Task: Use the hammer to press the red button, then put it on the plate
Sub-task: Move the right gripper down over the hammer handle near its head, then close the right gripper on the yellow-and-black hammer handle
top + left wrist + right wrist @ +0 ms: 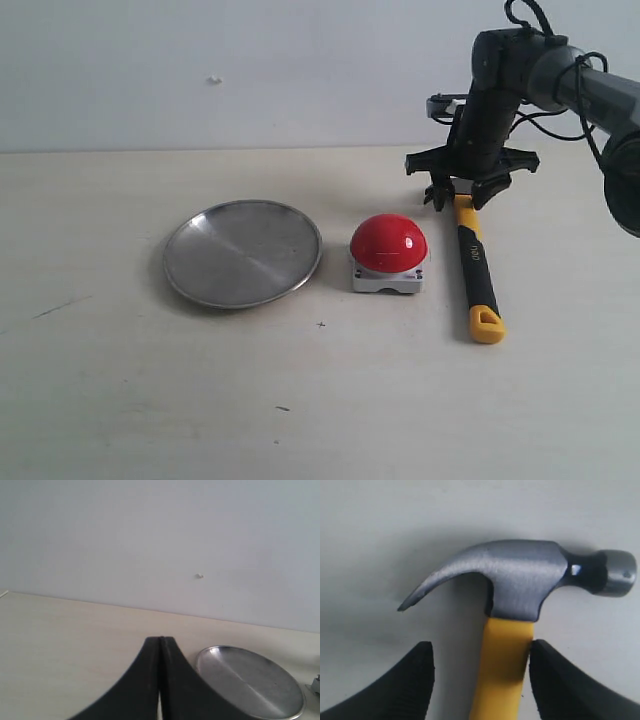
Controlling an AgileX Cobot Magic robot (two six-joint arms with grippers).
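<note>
The hammer will press the red button (389, 242), so next my right gripper will grab it by its yellow neck (467, 216) beside the metal head.
The hammer (475, 265) lies flat on the table right of the red button (389, 242), its yellow looped end toward the front. My right gripper (460, 195) hangs over its head end, open. In the right wrist view the yellow neck (505, 670) lies between the two black fingers, with the dark metal head (520, 577) beyond their tips; one finger (547, 680) is at the neck's edge, the other (415, 680) stands apart from it. The silver plate (243, 252) rests left of the button. My left gripper (161, 642) is shut on nothing, with the plate (250, 680) beyond it.
The pale wooden table (150, 400) runs back to a plain white wall (250, 70). The right arm (560, 80) and its cables reach in from the upper right. The left arm does not show in the exterior view.
</note>
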